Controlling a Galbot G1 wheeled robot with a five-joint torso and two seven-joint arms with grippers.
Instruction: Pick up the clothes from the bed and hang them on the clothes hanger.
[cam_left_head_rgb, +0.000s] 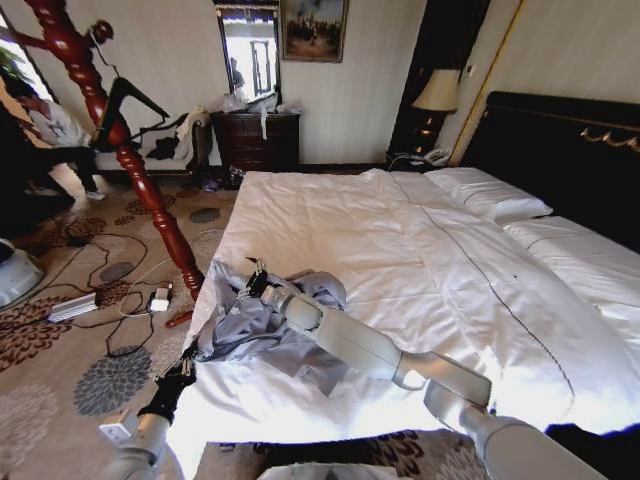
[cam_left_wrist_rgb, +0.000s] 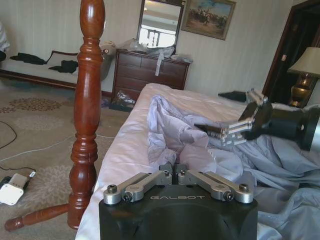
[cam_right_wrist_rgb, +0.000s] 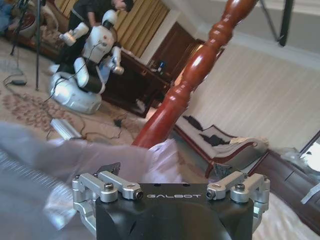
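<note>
The shirt must be spread for the black clothes hanger: my right gripper next grabs its top corner (cam_right_wrist_rgb: 164, 159).
The clothes (cam_left_head_rgb: 265, 335), a crumpled pale grey-blue shirt, lie on the near left corner of the bed (cam_left_head_rgb: 400, 240) on its white duvet. My right arm reaches across the bed, and my right gripper (cam_left_head_rgb: 255, 280) hovers open just over the top of the bunched shirt (cam_left_wrist_rgb: 175, 130). The left wrist view shows that right gripper (cam_left_wrist_rgb: 232, 117) with its fingers spread above the fabric. My left gripper (cam_left_head_rgb: 178, 378) is low beside the bed's corner and shut, the shirt's folds just beyond its fingertips (cam_left_wrist_rgb: 168, 170). The black clothes hanger (cam_left_head_rgb: 135, 100) hangs on the wooden stand.
The reddish-brown coat stand (cam_left_head_rgb: 135, 170) rises close to the bed's left corner, its feet on the carpet. Cables and power boxes (cam_left_head_rgb: 160, 298) lie on the floor beside it. A dark dresser (cam_left_head_rgb: 258, 140) and a bench stand by the far wall. A white robot (cam_right_wrist_rgb: 92, 60) is behind.
</note>
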